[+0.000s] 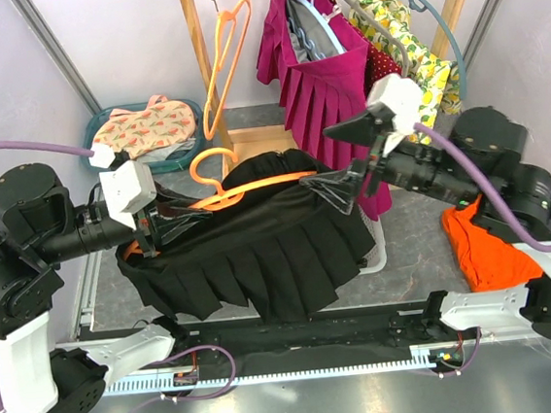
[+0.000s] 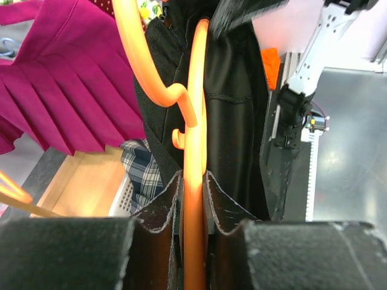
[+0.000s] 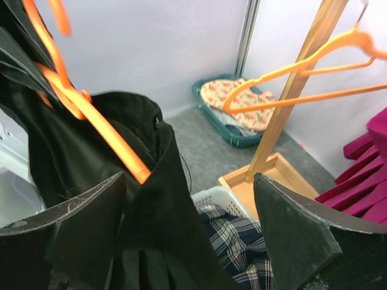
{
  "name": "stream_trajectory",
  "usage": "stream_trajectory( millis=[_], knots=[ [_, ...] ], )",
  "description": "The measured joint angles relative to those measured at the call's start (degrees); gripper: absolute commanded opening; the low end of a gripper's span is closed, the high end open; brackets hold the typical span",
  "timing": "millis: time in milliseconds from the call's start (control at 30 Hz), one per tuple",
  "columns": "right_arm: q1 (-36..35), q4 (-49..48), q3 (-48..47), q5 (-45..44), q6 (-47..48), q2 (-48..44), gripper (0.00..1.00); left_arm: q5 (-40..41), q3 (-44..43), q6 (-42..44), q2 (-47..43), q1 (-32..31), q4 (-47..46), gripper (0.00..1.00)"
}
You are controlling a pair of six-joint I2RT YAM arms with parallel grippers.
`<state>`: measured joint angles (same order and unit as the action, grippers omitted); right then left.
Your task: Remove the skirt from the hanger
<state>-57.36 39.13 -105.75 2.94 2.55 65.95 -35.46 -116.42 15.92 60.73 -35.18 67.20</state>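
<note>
I should next slide the skirt off the hanger, so my right gripper should grab only the cloth of the black skirt's waistband (image 1: 323, 174), at the end of the hanger farthest from my left gripper.
A black pleated skirt (image 1: 261, 257) hangs on an orange hanger (image 1: 254, 184), held up over the table between my two arms. My left gripper (image 1: 165, 222) is shut on the hanger's left end; in the left wrist view the orange bar (image 2: 195, 121) runs straight between the closed gripper (image 2: 195, 181), with black skirt cloth (image 2: 242, 121) beyond it. My right gripper (image 1: 337, 186) is at the skirt's right end. In the right wrist view this gripper (image 3: 188, 187) stands wide open, with the skirt's waistband (image 3: 163, 211) and the hanger's end (image 3: 103, 136) between the fingers, nearer the left one.
A white basket (image 3: 211, 196) with plaid cloth (image 3: 236, 241) sits under the skirt. A wooden rack (image 1: 201, 57) behind holds a magenta skirt (image 1: 322, 85), a yellow floral garment (image 1: 416, 46) and an empty orange hanger (image 1: 222, 60). A teal basket (image 1: 146, 131) stands back left, orange cloth (image 1: 479, 245) lies right.
</note>
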Motion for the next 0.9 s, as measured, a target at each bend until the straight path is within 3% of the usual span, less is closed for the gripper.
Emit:
stream_trajectory(
  millis=[433,567,667,700,800,900],
  knots=[
    [0.0,-2.9,0.1,-1.3,-1.4,-1.7,0.89,2.3,0.9,1.4,-0.2,0.0,0.5,0.02],
    [0.0,-3.1,0.1,-1.5,-1.5,0.7,0.81,2.4,0.9,1.4,-0.3,0.0,0.5,0.02],
    [0.0,-3.2,0.2,-1.5,-2.1,2.3,0.58,2.5,0.9,1.4,-0.4,0.0,0.6,0.02],
    [0.0,-3.4,0.2,-1.6,-2.4,3.1,0.41,2.6,0.9,1.4,-0.4,0.0,0.9,0.02],
    [0.0,-3.4,0.2,-2.3,-3.2,4.1,0.17,2.5,0.9,1.4,-0.4,0.0,1.0,0.02],
    [0.0,-3.0,-0.8,-3.5,-3.9,5.0,0.09,2.5,1.2,1.4,-0.5,0.0,1.0,0.02]
  ],
)
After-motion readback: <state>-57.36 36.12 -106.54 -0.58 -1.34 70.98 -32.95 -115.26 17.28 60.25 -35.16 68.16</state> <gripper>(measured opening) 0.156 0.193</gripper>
